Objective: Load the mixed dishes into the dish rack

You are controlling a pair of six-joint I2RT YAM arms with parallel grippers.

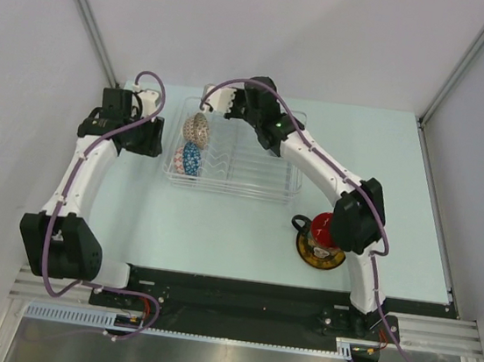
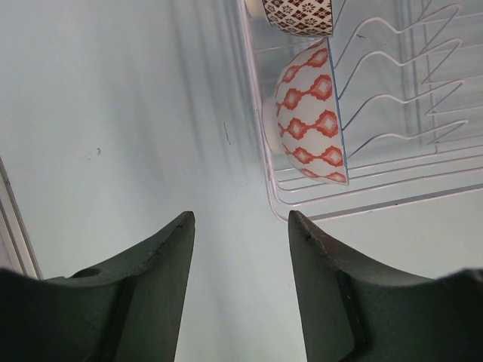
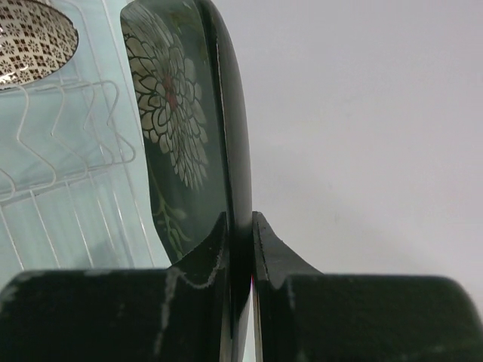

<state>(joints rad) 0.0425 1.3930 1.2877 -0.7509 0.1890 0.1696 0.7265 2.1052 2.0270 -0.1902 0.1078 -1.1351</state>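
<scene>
The robot's right gripper should lower the black square floral plate [image 3: 181, 113] about 8 cm and move it about 3 cm outward before it opens. The plate is hanging beside the wire dividers, so it would drop unsupported if the gripper opened now.
In the right wrist view the black square floral plate [image 3: 181, 113] stands on edge, and my right gripper [image 3: 240, 220] is shut on its rim. It hangs over the far right part of the white wire dish rack [image 1: 251, 175]. Inside the rack's left end, the beige lattice-patterned bowl [image 1: 197, 128] and the pale blue bowl [image 1: 192, 159], white with orange-red diamonds outside [image 2: 309, 113], stand on edge. My left gripper [image 2: 241, 226] is open and empty over the table, just left of the rack's near corner [image 2: 302, 215]. The dark floral mug [image 1: 319, 233], red inside, sits on the yellow saucer [image 1: 321, 256].
The mug and saucer lie right of centre, under the right arm's elbow [image 1: 357, 217]. Wire dividers [image 2: 392, 83] fill the rest of the rack. White walls enclose the pale blue table [image 1: 218, 231] on three sides.
</scene>
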